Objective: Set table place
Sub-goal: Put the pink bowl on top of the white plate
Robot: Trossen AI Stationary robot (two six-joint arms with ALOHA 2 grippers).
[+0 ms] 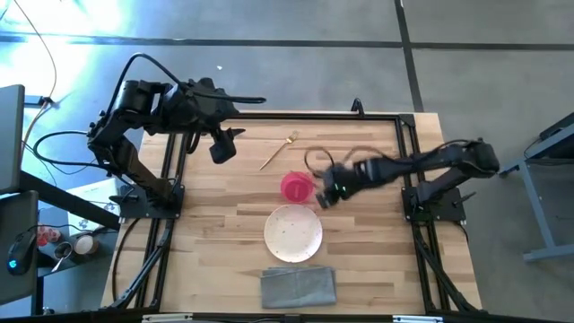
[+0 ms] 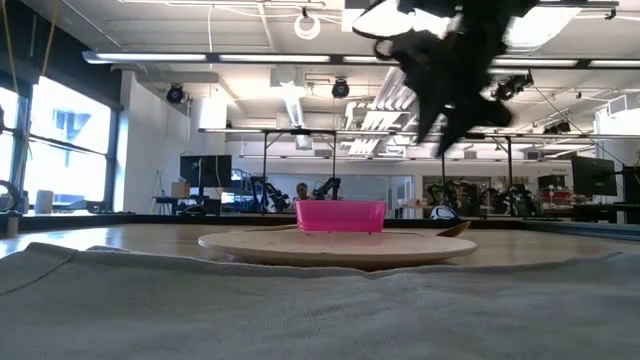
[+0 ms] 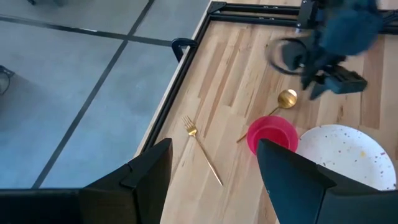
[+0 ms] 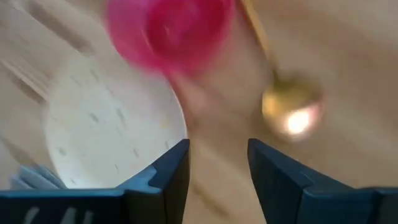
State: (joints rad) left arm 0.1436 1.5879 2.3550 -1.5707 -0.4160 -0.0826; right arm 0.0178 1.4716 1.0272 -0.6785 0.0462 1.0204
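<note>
I should grab the pink bowl by its rim (image 1: 310,182) with my right gripper next. Then I can put it onto the speckled plate (image 1: 293,232).
The off-white speckled plate (image 1: 293,232) lies flat on the wood table (image 1: 206,224). The pink bowl (image 1: 297,187) stands on the table just beyond the plate's far rim. The gold spoon (image 3: 287,98) lies to the bowl's right and also shows in the right wrist view (image 4: 292,112). The gold fork (image 1: 278,152) lies farther back. My right gripper (image 4: 217,168) is open and empty, above the table close to the spoon and the bowl's right side (image 1: 332,190). My left gripper (image 3: 214,180) is open and empty, raised over the far left of the table (image 1: 220,144).
A folded grey cloth (image 1: 299,285) lies at the near edge in front of the plate. A black rail frame (image 1: 170,179) runs around the tabletop. Bare wood shows left of the plate and bowl.
</note>
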